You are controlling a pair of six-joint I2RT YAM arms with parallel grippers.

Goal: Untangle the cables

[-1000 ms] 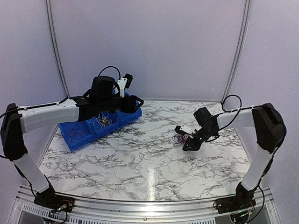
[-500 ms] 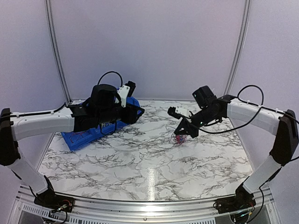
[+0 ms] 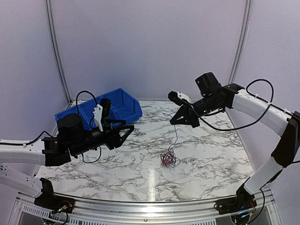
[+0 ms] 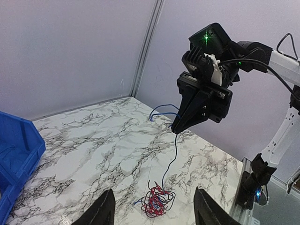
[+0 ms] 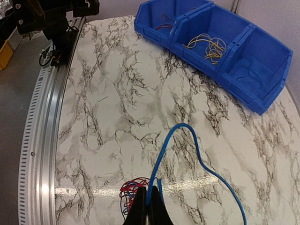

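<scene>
My left gripper grabs the blue cable's free loop [image 4: 160,113] beside my right gripper next, leaving my right gripper free to hold the tangle [image 4: 157,202] while I untangle it.
A small tangle of red and blue cables [image 3: 168,158] lies on the marble table near the middle. One blue cable [image 3: 176,138] rises from it to my right gripper [image 3: 176,120], which is raised above the table and shut on that cable. In the right wrist view the blue cable [image 5: 180,127] loops out from the pinched fingertips [image 5: 149,206], with the tangle [image 5: 129,192] below. My left gripper [image 3: 127,132] hangs left of the tangle, open and empty. Its wrist view shows the tangle [image 4: 157,202] low between its fingers [image 4: 107,210] and the right gripper [image 4: 175,129] above.
A blue bin [image 3: 131,110] with three compartments stands at the back left. In the right wrist view the bin [image 5: 265,101] holds yellow wires [image 5: 208,44] in its middle compartment and red wires [image 5: 164,21] in the end one. A metal rail [image 5: 44,140] runs along the table's near edge.
My right gripper closed on a blue cable and rose to the back left, drawing it out; the tangle shifted nearer. My left arm swung from over the bin toward the near edge.
</scene>
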